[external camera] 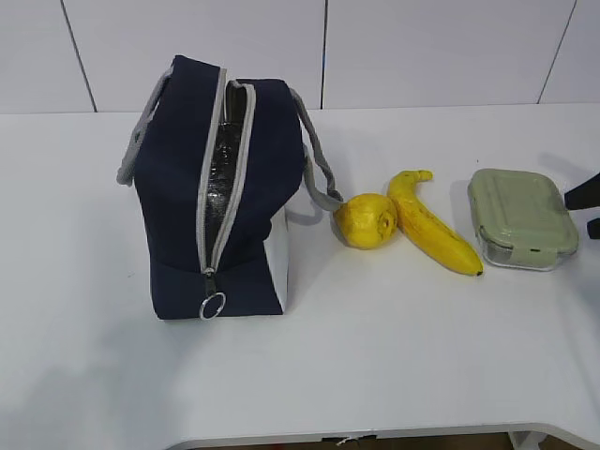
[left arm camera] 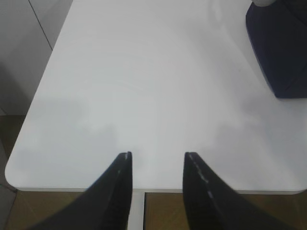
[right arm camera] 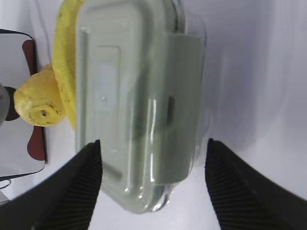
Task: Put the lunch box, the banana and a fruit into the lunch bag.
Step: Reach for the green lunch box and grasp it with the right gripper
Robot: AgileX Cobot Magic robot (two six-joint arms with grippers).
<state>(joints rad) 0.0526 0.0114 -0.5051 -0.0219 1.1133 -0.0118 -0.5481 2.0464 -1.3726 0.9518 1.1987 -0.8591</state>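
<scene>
My right gripper grabs the lunch box across its lid clip (right arm camera: 175, 108) next, to pack the lunch box into the lunch bag.
The navy lunch bag (external camera: 220, 192) stands at the left with its zipper open, showing foil lining. To its right lie the round yellow fruit (external camera: 366, 221), the banana (external camera: 429, 225) and the lunch box (external camera: 521, 217) with its sage-green lid. My right gripper (right arm camera: 152, 143) is open, its jaws on either side of the near end of the lunch box (right arm camera: 139, 100), apart from it; its fingers (external camera: 583, 193) show at the right edge of the exterior view. My left gripper (left arm camera: 158, 155) is open and empty over the table's corner, with the bag's corner (left arm camera: 280, 48) at the far right.
The white table (external camera: 375, 356) runs to a front edge near the bottom of the exterior view. In the right wrist view the banana (right arm camera: 64, 72) and the fruit (right arm camera: 38, 103) lie beyond the lunch box. A white wall stands behind the table.
</scene>
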